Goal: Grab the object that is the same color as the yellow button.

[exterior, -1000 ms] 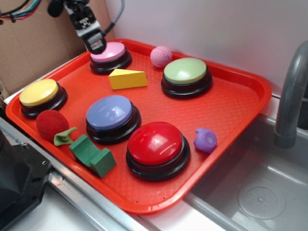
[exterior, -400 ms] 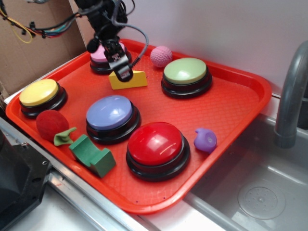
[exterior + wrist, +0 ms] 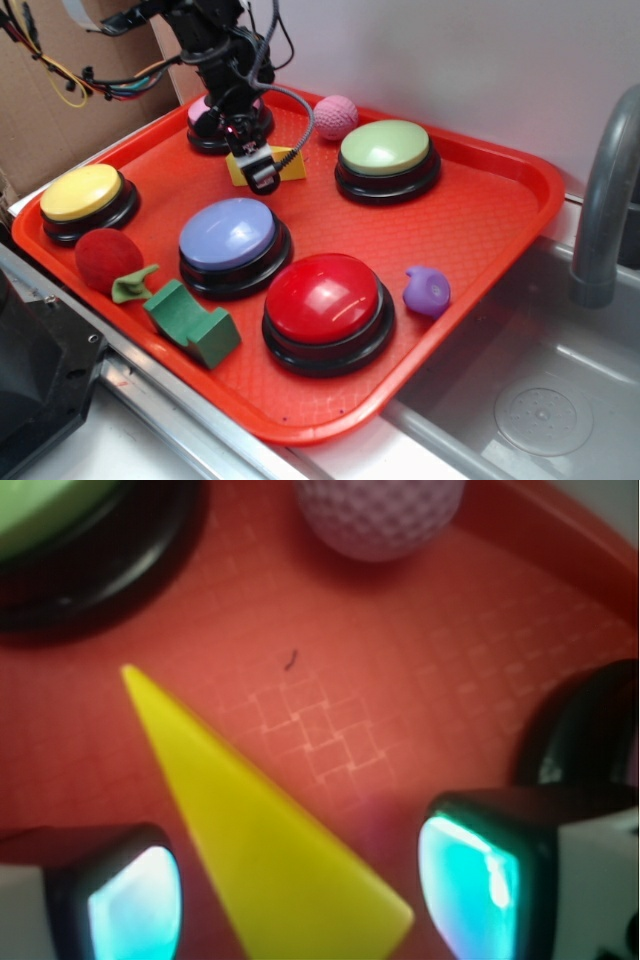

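Observation:
The gripper should close on the yellow wedge (image 3: 288, 164). Its fingers reach down on either side of the wedge, close over the red tray, so they would hold the wedge if they closed now.
The yellow wedge (image 3: 288, 164) lies on the red tray (image 3: 470, 230) between the pink button and the green-topped button. My gripper (image 3: 259, 173) hangs right over its near side and hides part of it. In the wrist view the wedge (image 3: 262, 840) lies between my two fingers, and the gripper (image 3: 300, 890) is open with gaps on both sides of it. The yellow button (image 3: 82, 194) with a black base sits at the tray's left edge, apart from the gripper.
On the tray: a pink button (image 3: 205, 118) behind the arm, a pink ball (image 3: 336, 116), a green-topped button (image 3: 386, 150), a blue button (image 3: 230, 236), a red button (image 3: 322, 300), a red ball (image 3: 104, 256), a green block (image 3: 190, 322), a purple piece (image 3: 428, 290). A sink and faucet (image 3: 608, 180) are at the right.
My gripper has moved from the pink button forward and down to the yellow wedge, and now straddles it. The objects on the tray have not moved.

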Robot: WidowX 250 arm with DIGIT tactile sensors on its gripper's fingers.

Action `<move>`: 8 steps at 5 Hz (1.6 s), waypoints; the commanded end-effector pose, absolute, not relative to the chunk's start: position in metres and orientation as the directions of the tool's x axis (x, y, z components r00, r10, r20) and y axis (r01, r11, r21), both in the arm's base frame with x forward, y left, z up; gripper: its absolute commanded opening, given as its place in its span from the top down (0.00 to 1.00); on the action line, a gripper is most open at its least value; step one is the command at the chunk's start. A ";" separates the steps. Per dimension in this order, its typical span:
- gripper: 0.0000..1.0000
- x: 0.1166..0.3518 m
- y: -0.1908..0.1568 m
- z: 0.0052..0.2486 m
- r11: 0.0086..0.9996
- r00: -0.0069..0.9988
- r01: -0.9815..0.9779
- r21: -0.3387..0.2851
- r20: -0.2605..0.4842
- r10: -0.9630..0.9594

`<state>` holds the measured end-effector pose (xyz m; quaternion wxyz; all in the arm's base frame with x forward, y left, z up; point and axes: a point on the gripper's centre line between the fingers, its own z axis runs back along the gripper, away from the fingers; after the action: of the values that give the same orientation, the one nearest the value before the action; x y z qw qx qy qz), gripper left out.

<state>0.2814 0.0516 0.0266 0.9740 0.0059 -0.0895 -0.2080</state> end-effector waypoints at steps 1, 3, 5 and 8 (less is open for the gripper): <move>1.00 0.290 0.045 0.038 0.879 0.865 0.467 0.100 0.158 -0.477; 1.00 0.282 0.032 0.057 0.893 0.874 0.445 0.074 0.182 -0.451; 1.00 0.273 0.019 0.122 0.993 0.979 0.118 -0.023 0.168 -0.112; 1.00 0.252 -0.014 0.226 0.958 0.933 -0.269 -0.099 0.221 0.285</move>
<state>0.2447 -0.0107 0.2043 0.9857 -0.0302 -0.0835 0.1432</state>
